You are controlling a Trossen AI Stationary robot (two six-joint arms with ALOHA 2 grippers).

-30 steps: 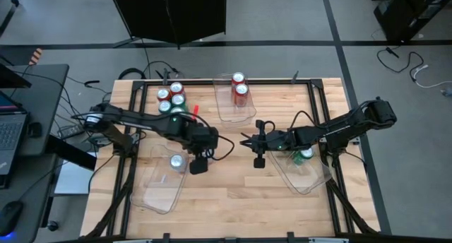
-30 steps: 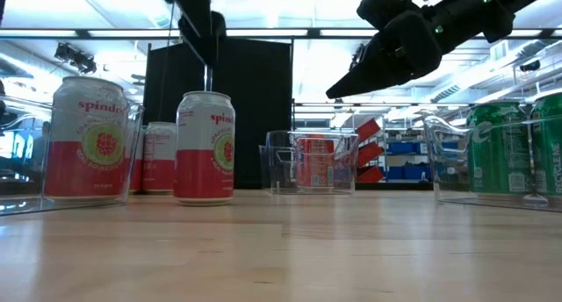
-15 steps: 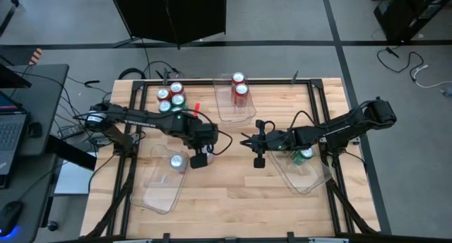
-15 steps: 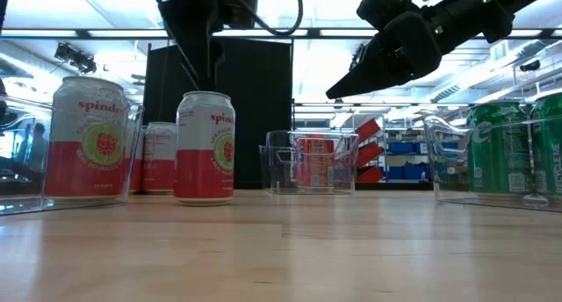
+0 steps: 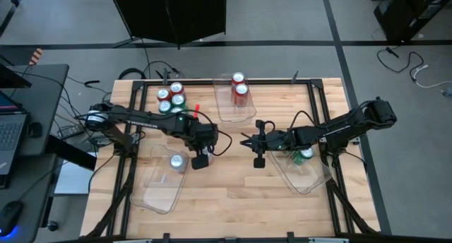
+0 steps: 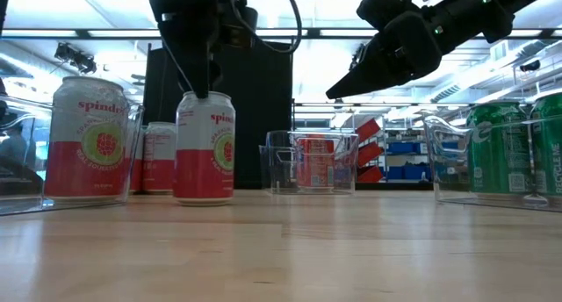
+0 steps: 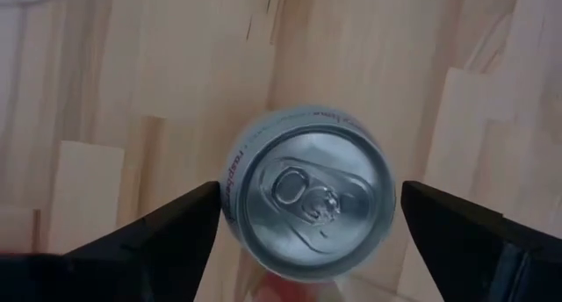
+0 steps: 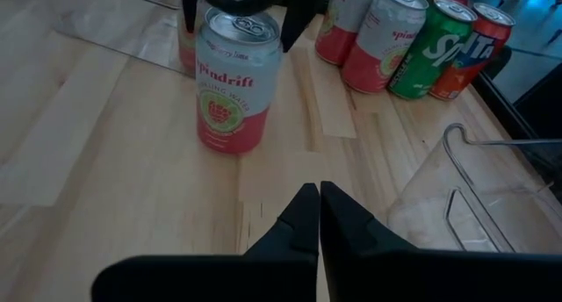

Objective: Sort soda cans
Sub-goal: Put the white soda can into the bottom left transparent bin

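The white-and-red soda can should go in the clear bin with its match, so my left gripper next needs to grab the can by its upper side (image 7: 255, 139).
A white-and-red soda can (image 7: 307, 192) stands upright on the table between the left bin and the table's middle; it also shows as the white-and-red can (image 6: 205, 147) in the low view and the can (image 8: 237, 82) in the right wrist view. My left gripper (image 5: 200, 145) hangs over it, pointing down and open. One finger (image 7: 171, 227) stands on each side of the can's top without touching it. My right gripper (image 8: 318, 197) hovers shut to the right of the can, pointing at it. Several more cans (image 5: 170, 98) stand in a cluster at the far left.
A clear bin (image 5: 159, 190) at the near left holds one white-and-red can (image 5: 176, 161). A far-middle bin (image 5: 227, 109) holds two red cans (image 5: 239, 87). The right bin (image 5: 307, 178), under my right arm, holds green cans (image 6: 496, 148). Bare wood lies along the near edge.
My left gripper has come down over the upright can, shifting slightly toward the far edge, so that its fingers now reach level with the can's top. The can and my right arm have kept still.
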